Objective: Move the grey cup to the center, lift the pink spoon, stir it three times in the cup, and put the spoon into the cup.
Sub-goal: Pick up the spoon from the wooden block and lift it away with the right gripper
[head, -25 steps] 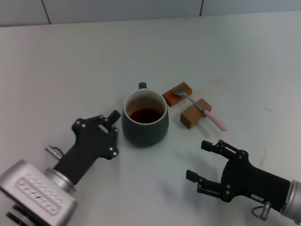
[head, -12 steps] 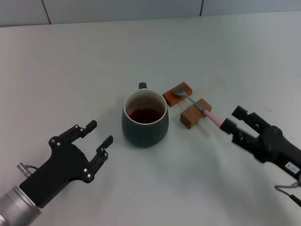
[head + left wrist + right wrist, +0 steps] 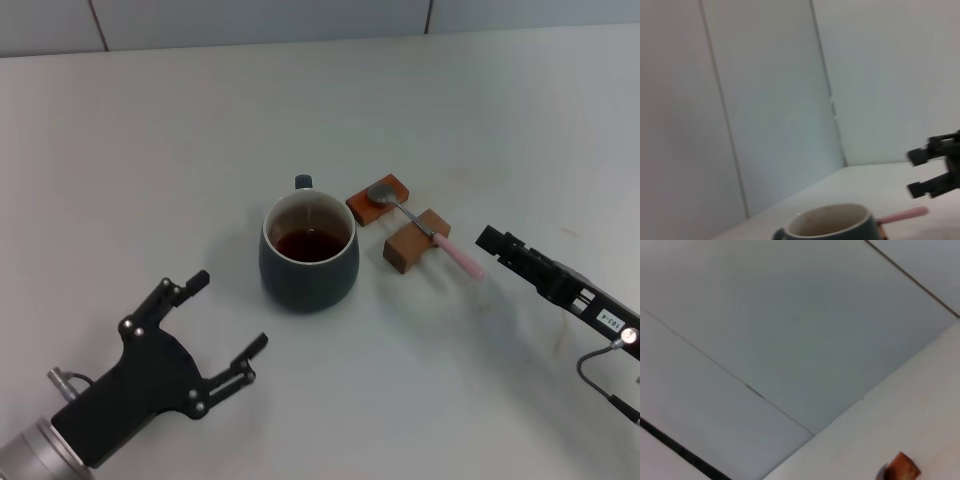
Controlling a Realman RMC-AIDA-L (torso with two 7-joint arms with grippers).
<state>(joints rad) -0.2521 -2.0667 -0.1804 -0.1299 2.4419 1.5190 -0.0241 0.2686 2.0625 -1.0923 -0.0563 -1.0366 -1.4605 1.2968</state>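
My right gripper's fingers stop short of the pink handle end (image 3: 467, 262) in the head view, so it is too early to close. The gripper should lower about 3 cm toward it first, as closing now would miss.
The grey cup (image 3: 308, 250) stands upright mid-table with dark brown liquid inside and its handle at the far side. It also shows in the left wrist view (image 3: 830, 227). The pink spoon (image 3: 440, 245) lies across two brown wooden blocks, with its metal bowl on the far block and its pink handle end (image 3: 902, 215) jutting to the right. My right gripper (image 3: 492, 240) is open and empty, just right of the handle end and apart from it. It also shows in the left wrist view (image 3: 916, 172). My left gripper (image 3: 230, 312) is open and empty, front-left of the cup.
Two wooden blocks (image 3: 378, 200) (image 3: 415, 240) sit just right of the cup; one shows in the right wrist view (image 3: 902, 466). The white table (image 3: 150, 150) runs back to a panelled wall (image 3: 250, 20).
My left gripper has drawn back from the cup's side toward the front-left, open. My right gripper has risen from the front right to the spoon's pink handle end.
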